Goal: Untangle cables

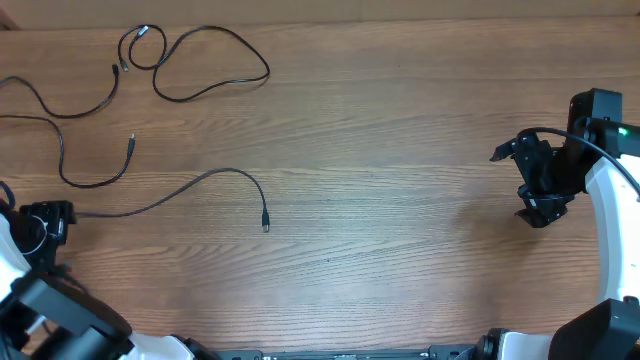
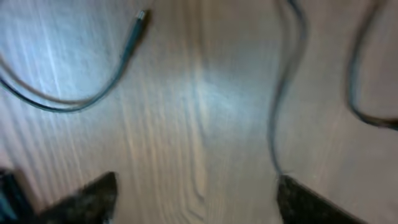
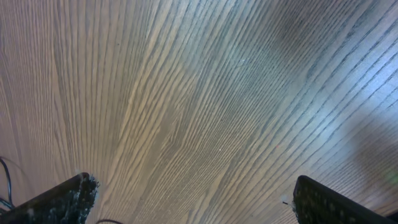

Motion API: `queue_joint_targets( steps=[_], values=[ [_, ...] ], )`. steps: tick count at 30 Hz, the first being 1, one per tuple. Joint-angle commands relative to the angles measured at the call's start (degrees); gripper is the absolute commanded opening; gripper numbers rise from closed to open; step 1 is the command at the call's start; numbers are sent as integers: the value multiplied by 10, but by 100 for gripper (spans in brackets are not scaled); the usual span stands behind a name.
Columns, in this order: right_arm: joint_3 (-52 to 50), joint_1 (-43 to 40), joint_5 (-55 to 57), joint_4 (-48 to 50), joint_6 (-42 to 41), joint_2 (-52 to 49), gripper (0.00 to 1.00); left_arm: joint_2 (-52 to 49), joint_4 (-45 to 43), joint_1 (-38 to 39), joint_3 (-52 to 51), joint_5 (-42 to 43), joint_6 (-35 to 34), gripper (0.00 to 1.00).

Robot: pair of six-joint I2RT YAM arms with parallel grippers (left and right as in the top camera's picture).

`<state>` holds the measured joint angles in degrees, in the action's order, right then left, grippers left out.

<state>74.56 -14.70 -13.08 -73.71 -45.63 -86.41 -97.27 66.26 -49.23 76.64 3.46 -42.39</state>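
One end of the long cable is beside my left gripper. That gripper will grab the cable there next, to pull the end across and untangle the cable.
Several thin black cables lie apart on the wooden table's left half. A looped cable (image 1: pixel 267 72) is at the back left. A curved cable (image 1: pixel 62 155) with a plug end is below it. A long cable (image 1: pixel 215 172) runs from beside my left gripper (image 1: pixel 50 218) to a plug near the middle. In the blurred left wrist view my left gripper (image 2: pixel 196 190) is open, and the long cable (image 2: pixel 278 124) runs on past its right fingertip. The plug-ended cable (image 2: pixel 127 50) lies ahead to the left. My right gripper (image 1: pixel 540 195) is open and empty over bare wood (image 3: pixel 193 193).
A further black cable (image 1: pixel 50 112) enters from the left edge near the back. Another cable bend (image 2: pixel 356 106) shows at the right of the left wrist view. The right arm's own black wire arcs above its gripper.
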Motion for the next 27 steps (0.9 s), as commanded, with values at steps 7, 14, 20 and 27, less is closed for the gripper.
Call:
queue_joint_targets(
  steps=[7, 14, 20, 27],
  values=[
    [4, -2, 6, 1, -3, 3, 100, -92, -3, -14, 10, -108, -31, 90],
    [4, -2, 6, 1, -3, 3, 100, -106, -17, -36, 3, -145, -24, 88],
    [4, -2, 6, 1, -3, 3, 100, -106, -73, -49, -39, -132, 61, 84],
    [4, -2, 6, 1, -3, 3, 100, -106, -169, -49, -124, -48, 151, 76]
  ],
)
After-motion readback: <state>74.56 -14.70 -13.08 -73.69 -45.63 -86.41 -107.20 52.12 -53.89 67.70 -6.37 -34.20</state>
